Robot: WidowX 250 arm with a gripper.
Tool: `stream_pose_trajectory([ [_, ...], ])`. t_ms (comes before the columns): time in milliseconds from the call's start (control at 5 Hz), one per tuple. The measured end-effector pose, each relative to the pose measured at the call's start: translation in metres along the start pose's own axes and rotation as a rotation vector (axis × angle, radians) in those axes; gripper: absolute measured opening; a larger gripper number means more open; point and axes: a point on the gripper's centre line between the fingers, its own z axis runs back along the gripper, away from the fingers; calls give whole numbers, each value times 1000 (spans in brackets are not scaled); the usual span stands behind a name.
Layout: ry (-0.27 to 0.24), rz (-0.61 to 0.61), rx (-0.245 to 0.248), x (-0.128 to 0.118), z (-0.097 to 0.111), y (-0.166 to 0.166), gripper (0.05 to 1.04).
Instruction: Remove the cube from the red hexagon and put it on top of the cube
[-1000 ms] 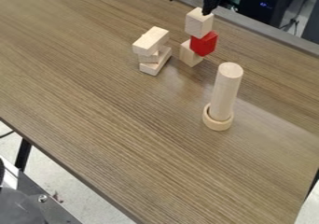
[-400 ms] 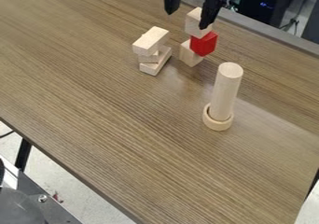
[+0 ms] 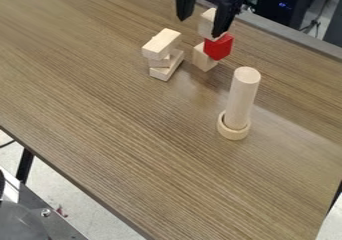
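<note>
The gripper should next grab the pale wooden cube by its opposite upright sides, to take the cube off the red hexagon.
The gripper [image 3: 200, 27] hangs at the top of the view, its two fingers spread wide. Its right finger is in front of part of the plain wooden cube [image 3: 206, 23], and its left finger stands apart to the cube's left. That cube rests on a red block [image 3: 218, 47]. Below and left of the red block is another plain wooden block [image 3: 204, 57], standing on the table.
Left of the tower, several wooden blocks [image 3: 161, 44] are stacked crosswise. Nearer the camera, a tall wooden cylinder [image 3: 242, 96] stands upright in a wooden ring [image 3: 234, 133]. The table's [image 3: 133, 149] far edge runs behind the tower.
The gripper has come down in the view, and its right finger now overlaps the upper cube. The blocks have not moved.
</note>
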Motion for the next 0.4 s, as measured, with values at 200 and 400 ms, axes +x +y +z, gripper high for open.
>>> stream_pose_trajectory([
  [200,-19,-16,-3,3,0,0,999],
  [400,-32,-22,-7,12,0,1,999],
])
